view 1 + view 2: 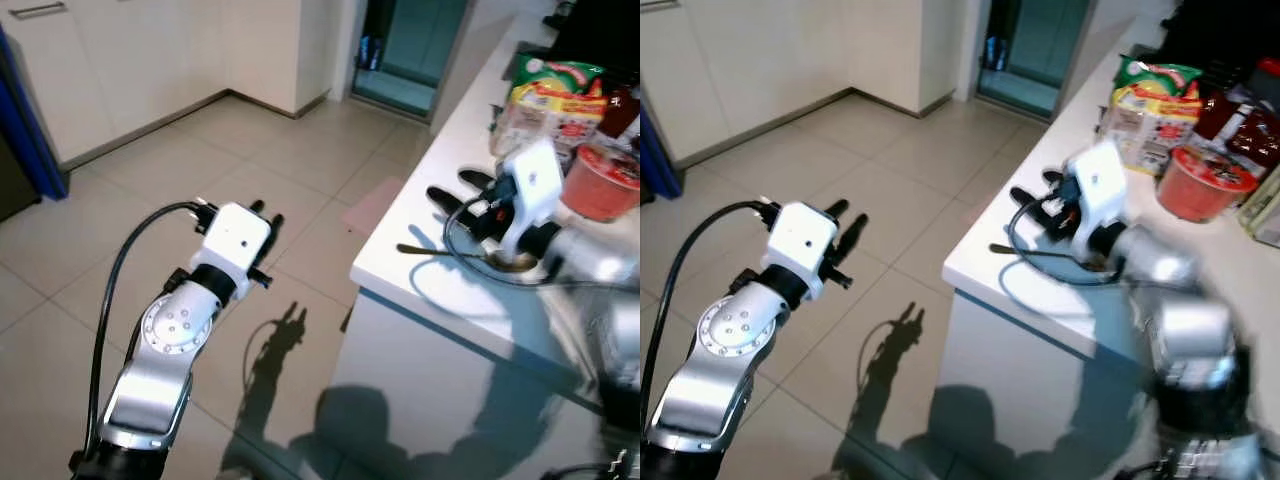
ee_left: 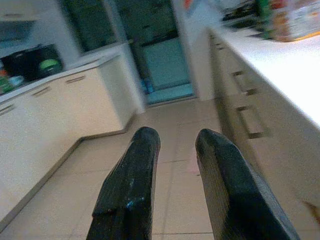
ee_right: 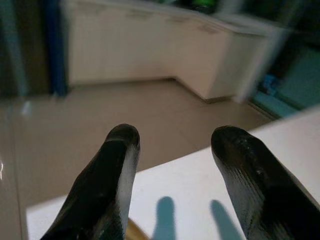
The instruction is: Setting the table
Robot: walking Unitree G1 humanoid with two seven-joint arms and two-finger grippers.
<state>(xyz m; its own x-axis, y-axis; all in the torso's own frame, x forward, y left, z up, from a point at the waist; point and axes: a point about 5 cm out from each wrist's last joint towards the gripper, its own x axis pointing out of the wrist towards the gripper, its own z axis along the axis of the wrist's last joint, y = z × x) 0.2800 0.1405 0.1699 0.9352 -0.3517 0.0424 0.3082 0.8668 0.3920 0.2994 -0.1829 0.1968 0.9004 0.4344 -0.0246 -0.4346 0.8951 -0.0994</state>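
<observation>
The spoon's bowl end is broad and rounded, so my left gripper should next grab its slim handle [image 1: 440, 252], narrow enough for the gripper's fingers.
A dark, long-handled spoon [image 1: 425, 250] lies on the white counter [image 1: 462, 125] close to its front corner. Its bowl end sits under my right wrist. My right gripper [image 1: 452, 187] hovers just above the counter behind the spoon, open, with nothing between its fingers [image 3: 107, 175]. Their shadows fall on the white top. My left gripper [image 1: 267, 213] hangs out over the tiled floor, left of the counter. It is open by a narrow gap and empty, and its fingers [image 2: 131, 180] point toward the far doorway.
A red noodle cup [image 1: 600, 182] and colourful food packets [image 1: 555, 92] stand further back on the counter. Cream cabinets line the far left wall, with a blue object [image 1: 28, 120] beside them. A glass doorway [image 1: 412, 40] lies beyond the open tiled floor [image 1: 200, 160].
</observation>
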